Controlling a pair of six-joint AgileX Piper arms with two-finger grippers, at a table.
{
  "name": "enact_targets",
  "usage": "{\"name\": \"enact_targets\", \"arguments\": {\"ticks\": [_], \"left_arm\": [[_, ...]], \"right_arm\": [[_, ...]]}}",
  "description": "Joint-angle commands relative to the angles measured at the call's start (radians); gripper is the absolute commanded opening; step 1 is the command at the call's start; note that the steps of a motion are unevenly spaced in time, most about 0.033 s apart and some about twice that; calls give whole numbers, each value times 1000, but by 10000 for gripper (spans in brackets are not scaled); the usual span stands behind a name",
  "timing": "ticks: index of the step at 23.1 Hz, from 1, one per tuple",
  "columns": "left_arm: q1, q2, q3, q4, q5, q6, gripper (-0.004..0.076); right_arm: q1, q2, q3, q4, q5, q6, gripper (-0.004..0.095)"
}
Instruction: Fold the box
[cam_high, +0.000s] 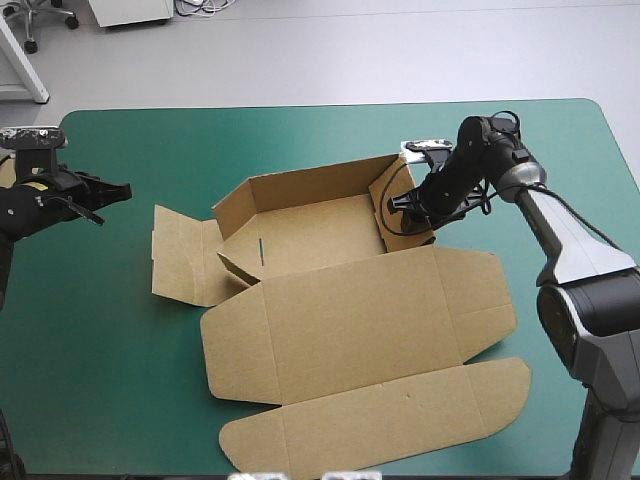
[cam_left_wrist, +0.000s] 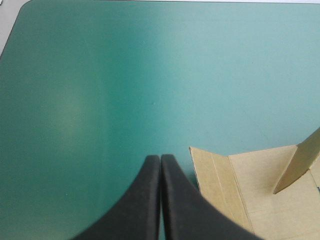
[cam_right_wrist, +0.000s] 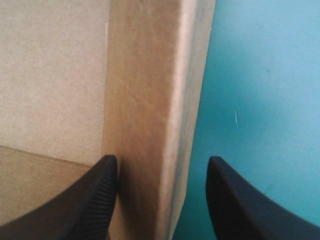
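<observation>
I should next grab the side of the tray by its folded top edge (cam_right_wrist: 172, 130) with my right gripper, so the tray stays in shape while I fold the box.
The brown box (cam_high: 340, 310) lies mid-table with the back and right walls of its tray raised, the left wall folded out flat, and its wide lid flat toward the front edge. My right gripper (cam_high: 402, 205) is open and straddles the tray's right wall (cam_right_wrist: 150, 100). One finger (cam_right_wrist: 95, 200) is inside against the board, and the other is outside over the teal-green cover. My left gripper (cam_high: 122, 190) is shut and holds nothing, out over the cover left of the box. In the left wrist view the left gripper (cam_left_wrist: 160, 159) points past the box's flat left flap (cam_left_wrist: 225, 175).
The box's left flap (cam_high: 185, 255) lies flat on the teal-green cover (cam_high: 100, 350). The lid's front flap (cam_high: 400, 415) reaches close to the table's front edge. Bare cover stretches along the left side and behind the box.
</observation>
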Motion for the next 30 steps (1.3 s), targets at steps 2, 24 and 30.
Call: {"name": "enact_targets", "arguments": {"ticks": [2, 24, 30], "left_arm": [[3, -27, -27, -25, -49, -3, -8], [3, -27, -27, -15, -46, 1, -8], [3, -34, -27, -33, -44, 1, -8]], "right_arm": [[-4, -35, -21, 22, 4, -9, 496], [-17, -124, -33, 13, 9, -35, -3], [-107, -200, -33, 76, 9, -35, -4]]}}
